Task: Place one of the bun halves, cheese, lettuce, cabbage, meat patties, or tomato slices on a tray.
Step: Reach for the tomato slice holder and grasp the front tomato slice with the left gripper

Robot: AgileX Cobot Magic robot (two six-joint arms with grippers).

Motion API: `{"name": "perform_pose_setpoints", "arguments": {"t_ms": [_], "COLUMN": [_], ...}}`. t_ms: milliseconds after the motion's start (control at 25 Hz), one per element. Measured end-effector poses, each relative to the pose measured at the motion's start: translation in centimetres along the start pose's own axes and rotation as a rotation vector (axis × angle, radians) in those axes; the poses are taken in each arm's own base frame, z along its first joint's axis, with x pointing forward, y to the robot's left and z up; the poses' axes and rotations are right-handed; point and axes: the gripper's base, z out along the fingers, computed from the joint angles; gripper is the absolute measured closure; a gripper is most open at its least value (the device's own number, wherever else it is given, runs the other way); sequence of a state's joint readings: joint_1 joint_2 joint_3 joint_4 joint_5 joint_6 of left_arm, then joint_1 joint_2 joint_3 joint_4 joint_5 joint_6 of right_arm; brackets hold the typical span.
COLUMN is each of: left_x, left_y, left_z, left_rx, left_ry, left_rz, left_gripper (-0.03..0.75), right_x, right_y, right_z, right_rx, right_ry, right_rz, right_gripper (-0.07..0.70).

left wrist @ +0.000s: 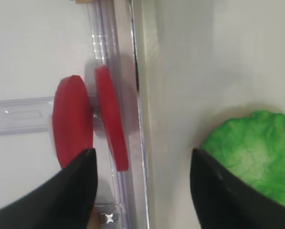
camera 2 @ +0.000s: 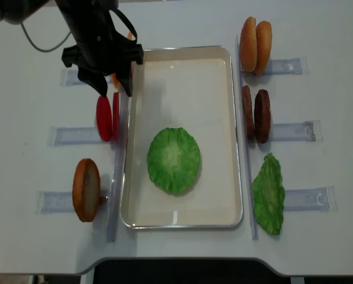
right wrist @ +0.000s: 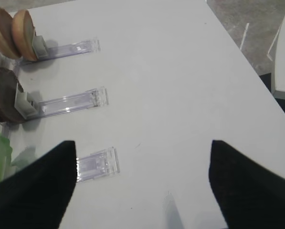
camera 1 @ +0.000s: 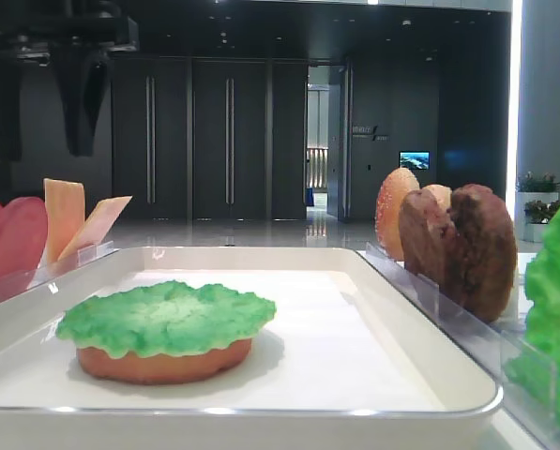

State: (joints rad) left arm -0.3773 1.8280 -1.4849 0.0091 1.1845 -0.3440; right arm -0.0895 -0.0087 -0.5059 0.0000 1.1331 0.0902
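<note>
My left gripper lowers next before closing, since my fingers still hover above the inner red tomato slice (camera 2: 116, 112) beside the tray rim (camera 2: 128, 142).
Two red tomato slices (left wrist: 71, 121) stand on edge in a clear rack just left of the white tray (camera 2: 182, 65). My left gripper (left wrist: 142, 152) hovers open above them; one finger is over the outer slice, the other over the tray floor, and nothing is held. From above, the left gripper (camera 2: 114, 93) sits at the tray's far left corner and hides most of the cheese. In the tray lies a bun half (camera 1: 162, 361) topped with a lettuce leaf (camera 2: 174, 160). My right gripper (right wrist: 142, 143) is open over bare table.
Right of the tray, clear racks hold two bun halves (camera 2: 256, 46), two meat patties (camera 2: 256, 115) and a lettuce leaf (camera 2: 269, 194). Another bun half (camera 2: 86, 189) stands in the near left rack. Cheese slices (camera 1: 73, 220) lean behind the tomatoes.
</note>
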Motion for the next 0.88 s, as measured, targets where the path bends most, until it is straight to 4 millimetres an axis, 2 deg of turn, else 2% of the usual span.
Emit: {"name": "perform_pose_setpoints", "arguments": {"t_ms": [880], "left_x": [-0.6], "left_y": [-0.1], "left_z": [3.6], "left_rx": [-0.068], "left_ry": [0.074], "left_rz": [0.019], "left_gripper": [0.245], "right_x": [0.0], "right_y": [0.0], "right_z": [0.0], "right_rx": [0.000], "right_ry": [0.000], "right_rz": [0.000], "right_gripper": [0.092]}}
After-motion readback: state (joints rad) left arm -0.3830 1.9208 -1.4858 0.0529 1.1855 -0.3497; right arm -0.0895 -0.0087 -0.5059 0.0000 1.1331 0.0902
